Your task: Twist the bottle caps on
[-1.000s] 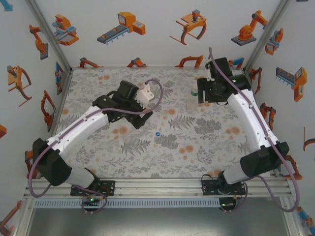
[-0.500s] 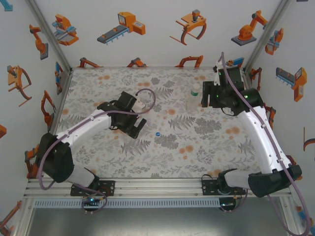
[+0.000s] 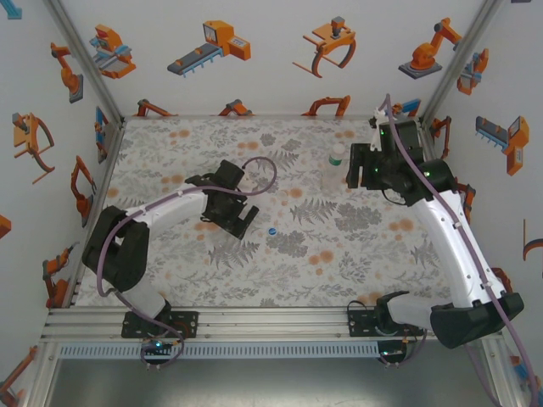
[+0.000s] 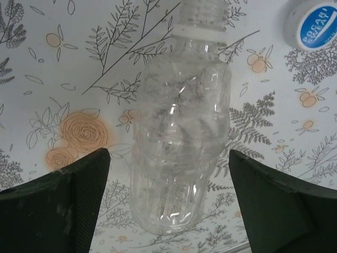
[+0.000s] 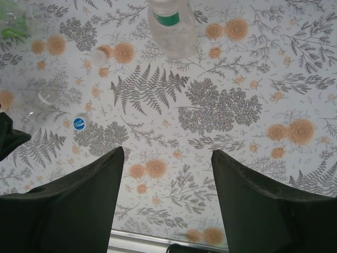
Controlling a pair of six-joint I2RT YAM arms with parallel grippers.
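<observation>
The left gripper grabs the clear bottle across its body [image 4: 178, 138] next. This leaves the threaded neck pointing away and free for screwing on the cap.
A clear, uncapped bottle [image 4: 179, 137] lies on the floral cloth with its threaded neck pointing away. My left gripper [image 4: 169, 154] [image 3: 233, 216] stands open astride it, with cloth showing between each finger and the bottle's sides. The blue cap [image 4: 314, 25] [image 3: 271, 230] [image 5: 79, 123] lies just beyond, to the right of the neck. A second bottle [image 3: 335, 172] [image 5: 171, 23] with a green label stands upright at the back right. My right gripper [image 3: 352, 165] [image 5: 167, 153] hangs open beside it with nothing between its fingers. A small whitish round thing [image 5: 98, 55], perhaps the pale cap, rests on the cloth.
The floral cloth [image 3: 339, 254] covers the whole table. White walls with orange robot stickers [image 3: 212, 47] close in the back and both sides. A metal rail [image 3: 280, 322] runs along the near edge between the arm bases.
My right gripper has drawn back to the right, uncovering the upright bottle. My left arm has folded in and its gripper has come down over the lying bottle, jaws slightly wider.
</observation>
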